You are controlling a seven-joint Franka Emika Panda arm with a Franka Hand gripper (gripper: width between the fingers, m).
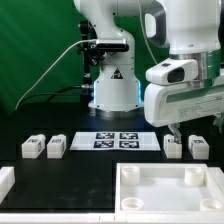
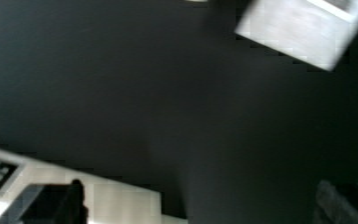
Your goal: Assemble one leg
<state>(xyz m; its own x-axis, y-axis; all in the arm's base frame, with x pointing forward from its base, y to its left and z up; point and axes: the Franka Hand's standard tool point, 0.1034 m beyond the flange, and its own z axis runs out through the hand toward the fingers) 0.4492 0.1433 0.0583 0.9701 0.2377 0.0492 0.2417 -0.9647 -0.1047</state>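
The small leg has to be put together with the white square panel, so my gripper will next grab the leg by its tagged square body (image 1: pixel 199 148).
Four small white legs with black-and-white tags lie on the black table. Two are at the exterior view's left (image 1: pixel 32 147) (image 1: pixel 56 146) and two at its right (image 1: pixel 173 146) (image 1: pixel 198 147). My gripper (image 1: pixel 192 130) hangs just above and behind the right pair, touching neither. In the wrist view the gripper (image 2: pixel 202 205) is open and empty, with its dark fingertips (image 2: pixel 51 205) far apart over bare black table. The wrist view is blurred. It shows a white piece (image 2: pixel 309 30) at one corner and a white piece with a dark tag (image 2: pixel 7 170) at another; I cannot tell which parts these are.
The marker board (image 1: pixel 118 140) lies in the middle of the table before the robot base (image 1: pixel 112 85). The large white square panel with raised rim (image 1: pixel 130 200) lies at the front right. Another white part (image 1: pixel 5 180) shows at the front left edge.
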